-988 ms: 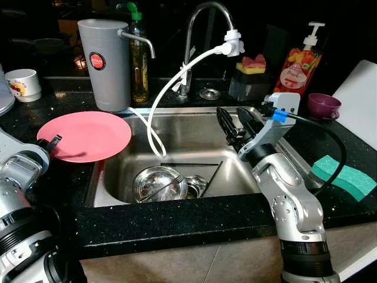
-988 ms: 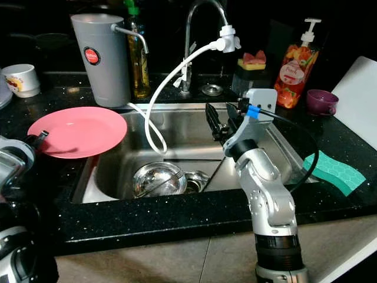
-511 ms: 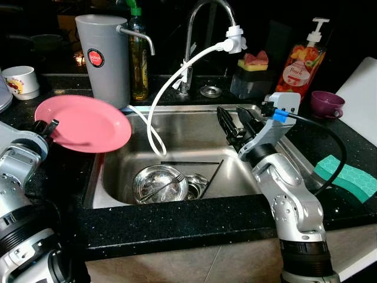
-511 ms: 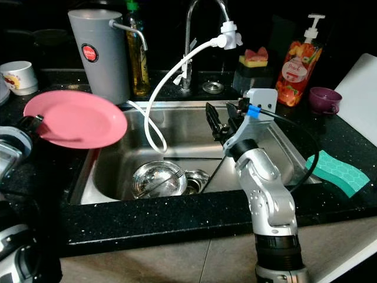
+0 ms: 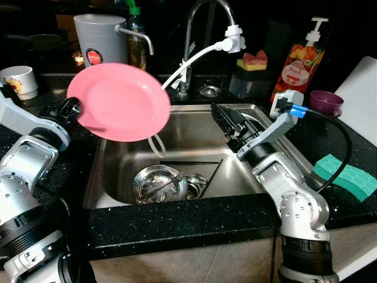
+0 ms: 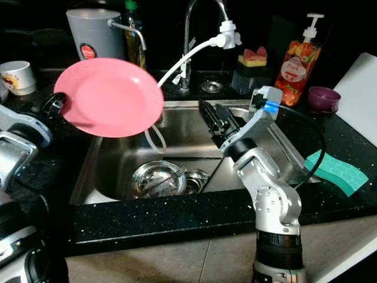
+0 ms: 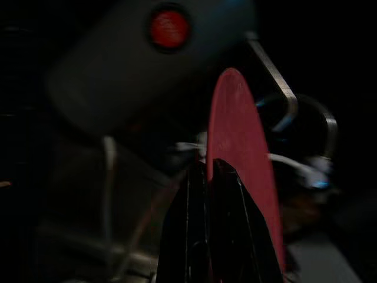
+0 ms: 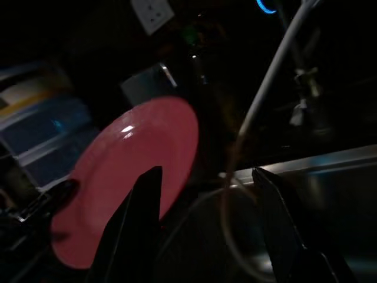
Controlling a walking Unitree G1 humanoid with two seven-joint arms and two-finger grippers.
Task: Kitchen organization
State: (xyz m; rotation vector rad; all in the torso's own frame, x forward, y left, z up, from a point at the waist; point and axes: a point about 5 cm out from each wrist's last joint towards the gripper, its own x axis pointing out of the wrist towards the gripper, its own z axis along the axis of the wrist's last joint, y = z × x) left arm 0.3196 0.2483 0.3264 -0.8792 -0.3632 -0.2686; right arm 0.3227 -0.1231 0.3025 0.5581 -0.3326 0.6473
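My right gripper should take over the plate from my left gripper, so next it should grab the pink plate by its free rim.
A pink plate hangs tilted in the air above the left side of the steel sink. My left gripper is shut on its left rim; the left wrist view shows the plate edge-on between the black fingers. My right gripper is open over the right half of the sink, pointing toward the plate, with nothing between its fingers. A steel bowl with cutlery lies in the sink bottom.
A tap with a white hose stands behind the sink. A grey water dispenser, an oil bottle, a soap pump bottle, a purple cup, a green sponge and a white mug stand on the black counter.
My left gripper has lifted the pink plate off the counter and swung it right and up, tilted, over the sink's left side. The right gripper has turned slightly toward it.
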